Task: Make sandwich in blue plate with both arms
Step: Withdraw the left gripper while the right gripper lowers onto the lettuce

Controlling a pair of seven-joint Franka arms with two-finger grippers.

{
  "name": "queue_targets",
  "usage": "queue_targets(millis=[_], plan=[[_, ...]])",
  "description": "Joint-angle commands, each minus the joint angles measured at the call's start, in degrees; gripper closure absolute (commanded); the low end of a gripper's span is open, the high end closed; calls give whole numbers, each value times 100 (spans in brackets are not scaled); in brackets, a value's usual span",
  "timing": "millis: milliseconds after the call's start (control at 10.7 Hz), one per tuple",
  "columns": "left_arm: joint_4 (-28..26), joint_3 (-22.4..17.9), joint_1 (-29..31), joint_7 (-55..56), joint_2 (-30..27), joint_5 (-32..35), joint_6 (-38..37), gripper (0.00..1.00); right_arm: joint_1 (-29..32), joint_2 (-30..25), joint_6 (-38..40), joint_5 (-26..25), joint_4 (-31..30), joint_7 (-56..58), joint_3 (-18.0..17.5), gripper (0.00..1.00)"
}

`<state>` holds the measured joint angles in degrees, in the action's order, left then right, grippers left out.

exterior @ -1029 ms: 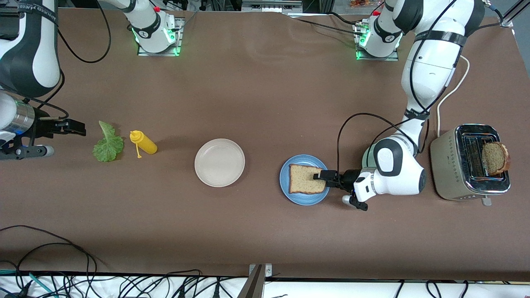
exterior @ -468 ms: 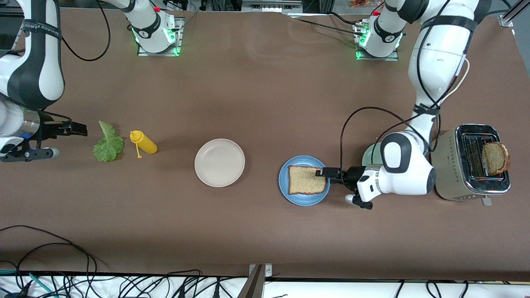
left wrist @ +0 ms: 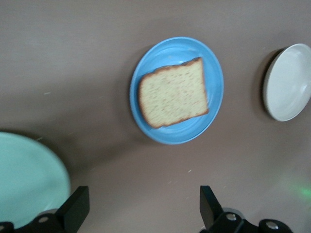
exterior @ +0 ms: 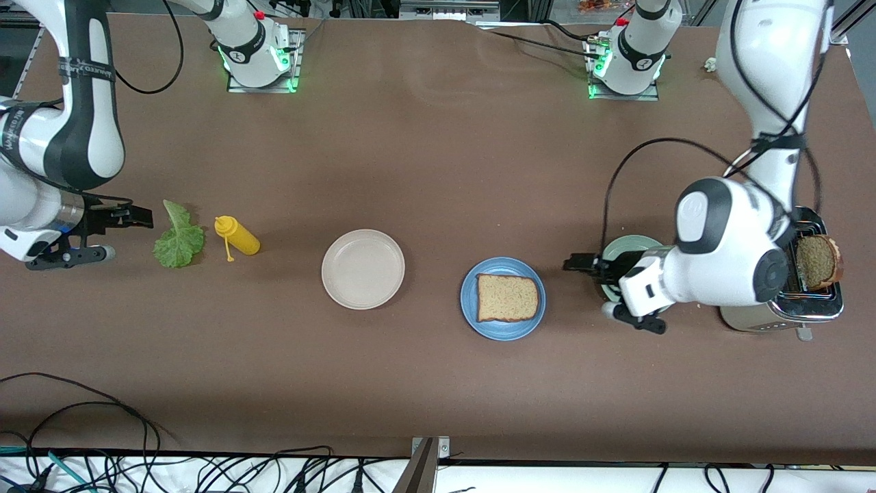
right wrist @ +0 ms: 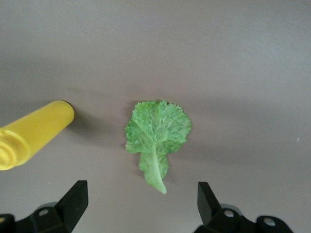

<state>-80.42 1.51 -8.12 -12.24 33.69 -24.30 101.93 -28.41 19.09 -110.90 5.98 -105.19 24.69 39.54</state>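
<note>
My right gripper grabs the lettuce by its pale stem [exterior: 173, 209] next, since the stem stands up as a narrow rib while the frilly leaf spreads flat.
One speckled bread slice [exterior: 507, 298] lies flat on the blue plate [exterior: 503, 330]. A second slice [exterior: 818, 261] stands in the toaster. My left gripper [exterior: 578, 263] hangs open and empty over the table between the blue plate and the mint-green plate. Its wrist view shows the bread [left wrist: 174, 92] and the blue plate [left wrist: 216, 90] ahead of the left gripper [left wrist: 144, 208]. The lettuce leaf [exterior: 178, 236] lies at the right arm's end of the table. My right gripper [exterior: 133, 216] is open beside it. In the right wrist view the lettuce [right wrist: 158, 133] lies just ahead of the right gripper [right wrist: 141, 206].
A yellow squeeze bottle [exterior: 237, 236] lies beside the lettuce, and shows in the right wrist view too [right wrist: 34, 133]. A beige plate [exterior: 363, 269] sits mid-table. The mint-green plate [exterior: 629, 246] and the toaster [exterior: 780, 316] stand under the left arm. Cables run along the front edge.
The left gripper has drawn back from the blue plate toward the toaster and risen. The right gripper has crept closer to the lettuce.
</note>
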Motion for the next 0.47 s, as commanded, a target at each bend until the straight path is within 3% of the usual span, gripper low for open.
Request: queue_targets(millis=[0, 187, 374], plan=[[-159, -387, 56, 20, -695, 1031, -724, 0, 20, 16, -896, -18, -711, 677, -25, 0], [-185, -687, 56, 29, -1029, 1076, -989, 0, 11, 33, -1555, 0, -1212, 686, -25, 0], [-211, -819, 56, -85, -1371, 1748, -1359, 0, 11, 191, -1891, 9, -1408, 791, -34, 0]])
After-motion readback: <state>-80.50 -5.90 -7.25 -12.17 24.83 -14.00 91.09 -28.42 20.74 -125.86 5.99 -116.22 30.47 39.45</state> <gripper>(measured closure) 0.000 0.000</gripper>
